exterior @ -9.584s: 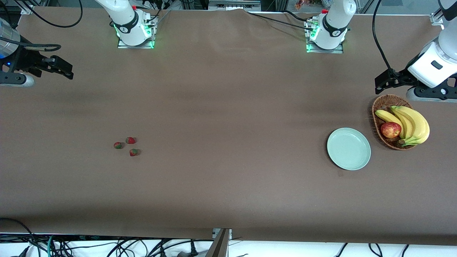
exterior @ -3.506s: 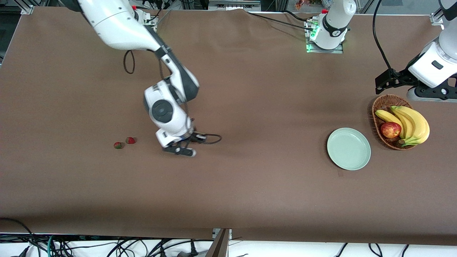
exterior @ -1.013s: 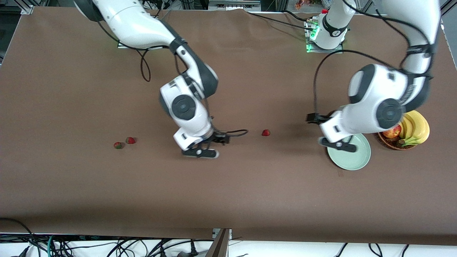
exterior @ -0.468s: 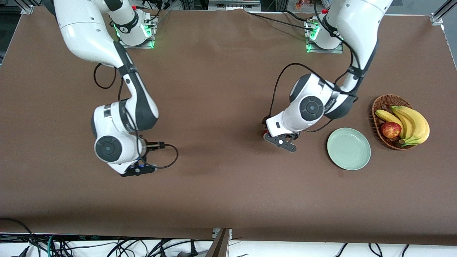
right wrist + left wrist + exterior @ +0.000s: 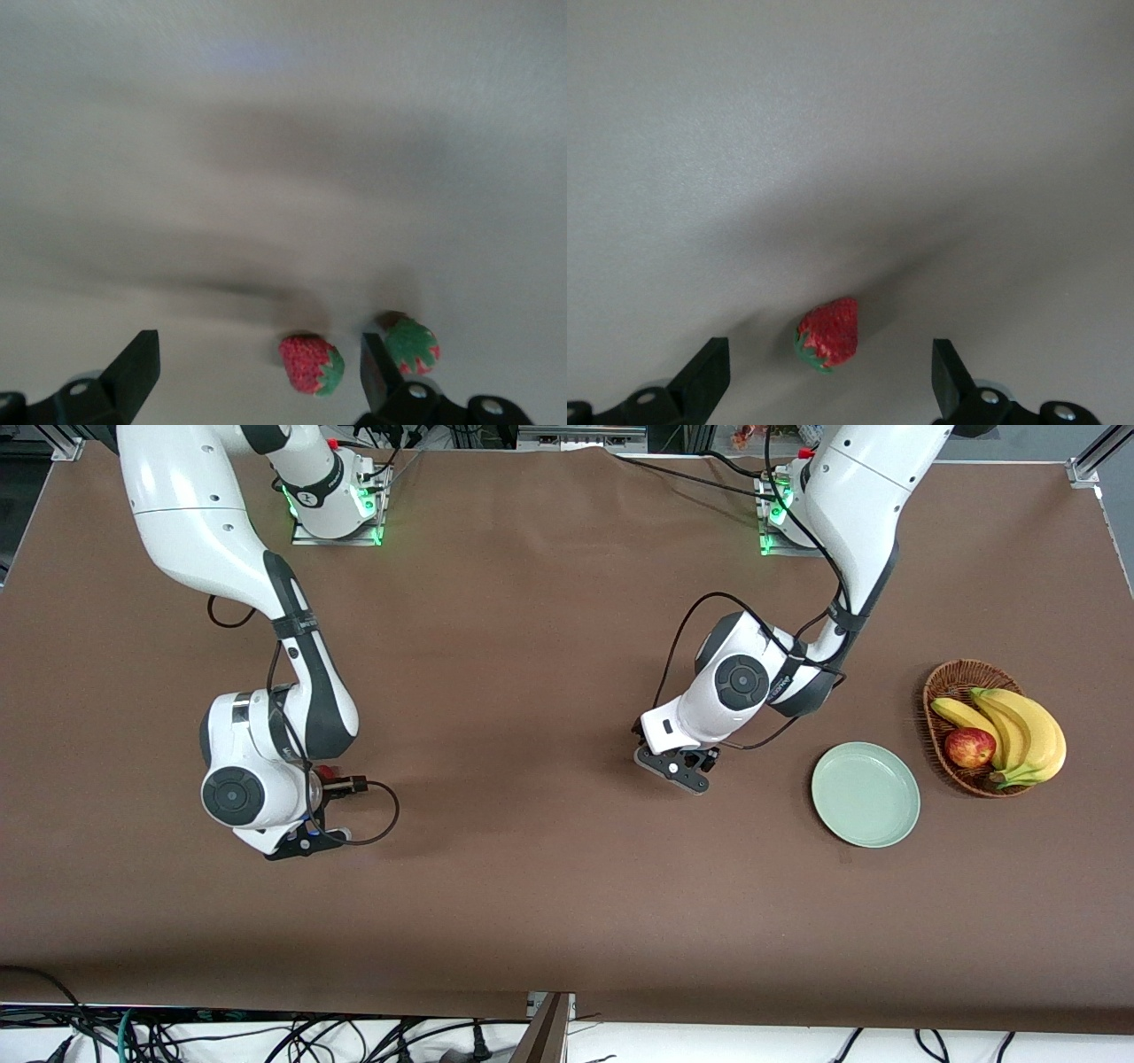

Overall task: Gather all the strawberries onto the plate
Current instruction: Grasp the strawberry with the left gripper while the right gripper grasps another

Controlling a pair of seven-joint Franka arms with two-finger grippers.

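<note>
Next, my left gripper takes hold of the berry by its red sides. Then the berry goes into the mint-green plate.
My left gripper hangs low over the table's middle, open. One red strawberry with a green top lies on the cloth between its fingers, touching neither; the hand hides it in the front view. My right gripper is low at the right arm's end of the table, also open. A second strawberry lies between its fingers, close to one finger. A third strawberry lies just outside that finger. One berry peeks out beside the right wrist. The mint-green plate holds nothing.
A brown wicker basket with bananas and a red apple stands beside the plate, at the left arm's end of the table. A black cable loops out from the right wrist. Brown cloth covers the table.
The right arm has swung from the table's middle to the two strawberries. The left arm has moved from over the plate to over the lone strawberry. Both grippers stayed open.
</note>
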